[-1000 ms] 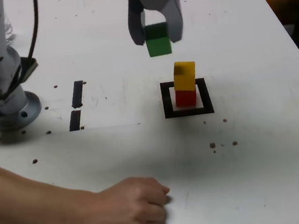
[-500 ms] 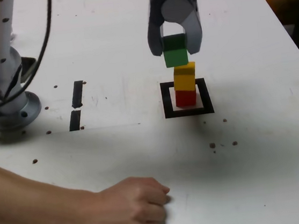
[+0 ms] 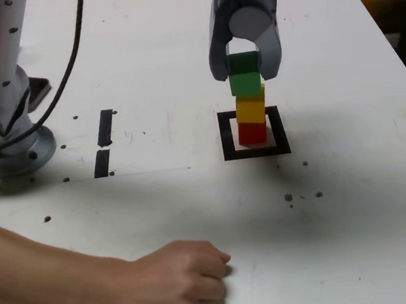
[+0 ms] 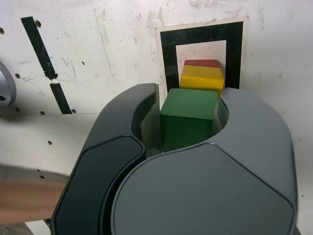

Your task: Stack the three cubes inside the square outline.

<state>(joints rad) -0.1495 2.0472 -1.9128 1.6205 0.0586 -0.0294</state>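
Observation:
The lower edge of the green cube (image 3: 245,79) is still above the yellow cube's top, so the green cube would drop and it is too early for my gripper to open.
The red cube (image 3: 252,133) sits inside the square outline (image 3: 256,151) with the yellow cube (image 3: 251,108) stacked on it. My gripper (image 3: 245,72) is shut on the green cube (image 3: 245,79), which sits directly over the yellow cube, touching or nearly touching its top. In the wrist view the green cube (image 4: 188,116) is clamped between the grey jaws of the gripper (image 4: 188,122), with the yellow cube (image 4: 203,81), a sliver of the red cube (image 4: 200,63) and the square outline (image 4: 168,54) showing beyond it.
A person's forearm and fist (image 3: 167,284) rest on the white table near the front, at the exterior view's left. The arm's base (image 3: 7,137) stands at the exterior view's left edge. Two short black tape strips (image 3: 105,141) lie between base and outline.
The gripper has carried the green cube toward the exterior view's right and down, from beside the stack to directly over the yellow cube. The hand has not moved.

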